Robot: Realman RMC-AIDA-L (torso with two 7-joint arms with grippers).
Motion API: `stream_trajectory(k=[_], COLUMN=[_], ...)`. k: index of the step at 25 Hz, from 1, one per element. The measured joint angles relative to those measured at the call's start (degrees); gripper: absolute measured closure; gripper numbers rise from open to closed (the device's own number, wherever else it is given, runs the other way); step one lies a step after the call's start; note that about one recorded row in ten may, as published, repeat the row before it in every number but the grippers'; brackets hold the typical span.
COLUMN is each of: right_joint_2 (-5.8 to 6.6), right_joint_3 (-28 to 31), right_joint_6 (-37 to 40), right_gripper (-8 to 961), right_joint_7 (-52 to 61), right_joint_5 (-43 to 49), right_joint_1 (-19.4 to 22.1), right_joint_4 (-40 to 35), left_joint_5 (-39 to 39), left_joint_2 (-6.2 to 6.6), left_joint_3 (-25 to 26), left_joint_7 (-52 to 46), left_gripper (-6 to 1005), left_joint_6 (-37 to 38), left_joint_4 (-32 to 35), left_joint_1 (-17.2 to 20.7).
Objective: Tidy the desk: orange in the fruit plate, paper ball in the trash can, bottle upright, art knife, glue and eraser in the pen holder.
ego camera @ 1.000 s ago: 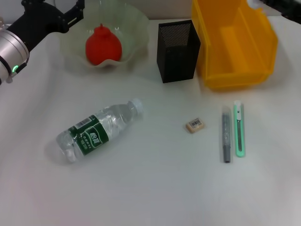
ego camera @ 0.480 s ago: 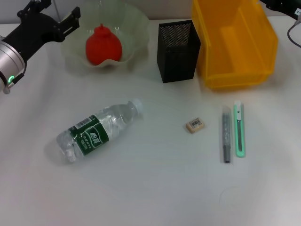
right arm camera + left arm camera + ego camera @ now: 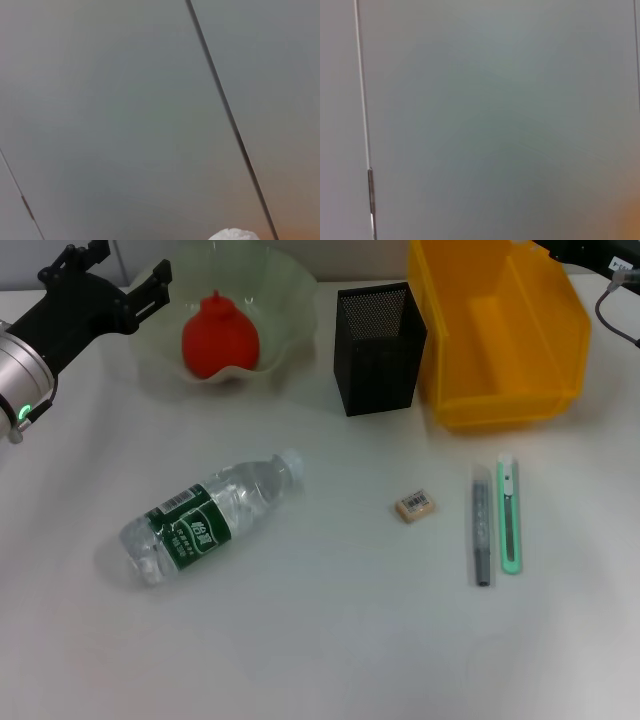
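The paper ball (image 3: 232, 235) is over the yellow trash can and would land inside, so my right gripper should release it.
The orange (image 3: 218, 337) lies in the pale fruit plate (image 3: 285, 300) at the back left. My left gripper (image 3: 113, 270) is open and empty, just left of the plate. The bottle (image 3: 210, 515) lies on its side at the front left. The eraser (image 3: 414, 505), grey glue stick (image 3: 481, 528) and green art knife (image 3: 509, 515) lie on the table at the right. The black mesh pen holder (image 3: 377, 345) stands at the back. My right arm (image 3: 585, 250) is at the far back right, behind the yellow trash can (image 3: 500, 390). The paper ball (image 3: 232, 235) shows close up in the right wrist view.
The trash can's inside shows nothing in it. A cable (image 3: 612, 285) hangs from the right arm beside the bin. The left wrist view shows only a grey wall.
My left gripper has drawn slightly left, away from the fruit plate. The right arm has shifted at the back right corner and its cable has come into view.
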State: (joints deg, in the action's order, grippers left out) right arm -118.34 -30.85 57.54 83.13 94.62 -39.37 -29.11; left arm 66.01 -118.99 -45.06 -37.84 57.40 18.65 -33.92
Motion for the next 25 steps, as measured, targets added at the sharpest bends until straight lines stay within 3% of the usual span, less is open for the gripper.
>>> stream_trajectory(k=[6,11,25], right_joint_2=[0.03,0.03,0.42], right_joint_3=[-0.1,-0.4,-4.1], right_joint_6=[-0.1,-0.1,-3.8], right_gripper=[442,347,245], right_joint_7=[0.0,-0.1,0.4], right_joint_5=[0.0,0.0,0.2], right_joint_1=[0.0,0.0,-1.2], right_joint_4=[0.0,0.1,0.3], left_joint_5=[0.0,0.0,0.0], left_joint_2=[-0.02,0.06,0.03], left_joint_3=[-0.2,-0.2,0.1], left_joint_7=[0.0,0.0,0.3], left_gripper=[168,168,169], left_joint_6=[-0.4,-0.5,-0.4], left_joint_4=[-0.5,-0.8,-0.8], left_joint_1=[-0.3,-0.5,-0.3])
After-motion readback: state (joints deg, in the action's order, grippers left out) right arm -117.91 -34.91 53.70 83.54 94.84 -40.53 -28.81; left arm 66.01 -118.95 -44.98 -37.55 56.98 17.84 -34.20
